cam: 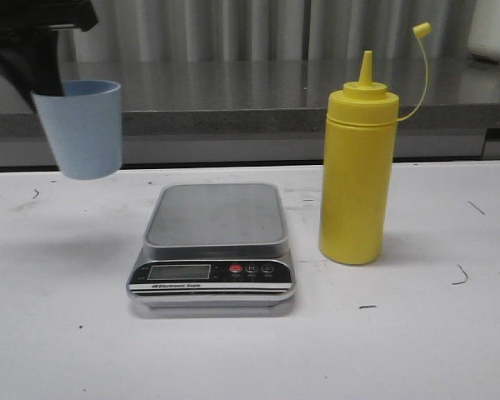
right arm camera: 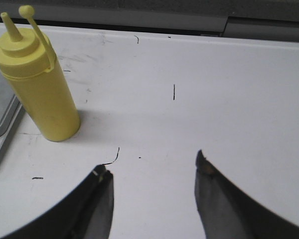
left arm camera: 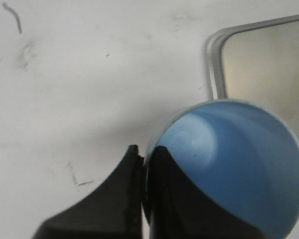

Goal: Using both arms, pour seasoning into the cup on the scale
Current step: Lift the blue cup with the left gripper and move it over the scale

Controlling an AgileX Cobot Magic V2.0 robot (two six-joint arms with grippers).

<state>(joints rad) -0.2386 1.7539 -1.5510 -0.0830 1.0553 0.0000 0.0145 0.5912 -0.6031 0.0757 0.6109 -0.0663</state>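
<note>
My left gripper needs to move the pale blue cup onto the scale's steel platform before releasing it: the cup hangs above and beside the platform.
The pale blue cup (cam: 83,127) hangs in the air left of the scale (cam: 214,218), above the table. My left gripper (left arm camera: 144,152) is shut on the cup's (left arm camera: 234,164) rim, one finger inside and one outside; the scale's steel platform (left arm camera: 261,59) lies below, just beyond the cup. The yellow seasoning bottle (cam: 357,171) stands upright right of the scale, cap held up beside the nozzle on its tether. In the right wrist view the bottle (right arm camera: 37,82) stands apart from my right gripper (right arm camera: 152,164), which is open over bare table with nothing between its fingers. The right arm is out of the front view.
A grey counter ledge (cam: 258,100) runs behind the white table (cam: 417,350). A white object (cam: 493,29) sits at the far back right. Small dark marks dot the table surface.
</note>
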